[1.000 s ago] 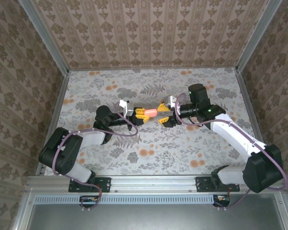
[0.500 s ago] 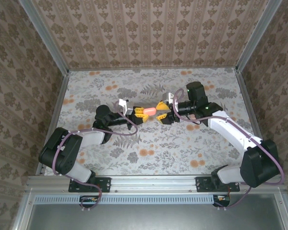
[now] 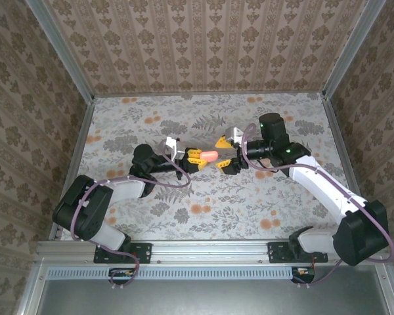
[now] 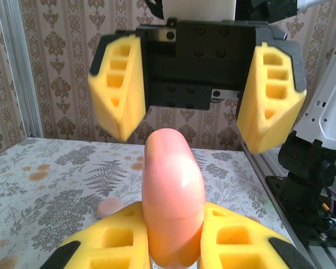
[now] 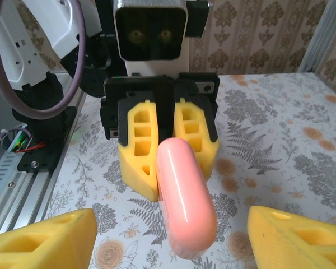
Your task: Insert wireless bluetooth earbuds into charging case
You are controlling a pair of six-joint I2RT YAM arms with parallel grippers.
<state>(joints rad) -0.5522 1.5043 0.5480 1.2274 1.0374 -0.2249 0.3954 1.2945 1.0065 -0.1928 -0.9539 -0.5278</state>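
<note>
In the top view, my right gripper's open fingers only just reach the case's loose end, so it should lower about 2 cm and move farther toward the case before closing on it.
The charging case [image 3: 209, 155], a smooth salmon-pink rounded capsule with its lid closed, is held off the table at the middle. My left gripper [image 3: 198, 157] is shut on its lower half, and the yellow pads [image 4: 235, 241] press both sides of the case [image 4: 173, 202]. My right gripper [image 3: 223, 154] faces it from the right, open, its fingers [image 4: 120, 95] spread on either side of the case's free end [image 5: 185, 204] without touching. One earbud [image 4: 107, 208], a small pale pink nub, lies on the table to the right of the case, under my right arm.
The table [image 3: 203, 197] has a grey floral cover with flat orange flower prints [image 3: 196, 209]. Patterned walls and metal rails [image 3: 79, 141] close in the sides. Both arms meet at mid-table, with open surface in front and behind.
My right gripper has spread its jaws wider around the case's free end and shifted slightly. The left gripper stays shut on the case, which moved a little to the right.
</note>
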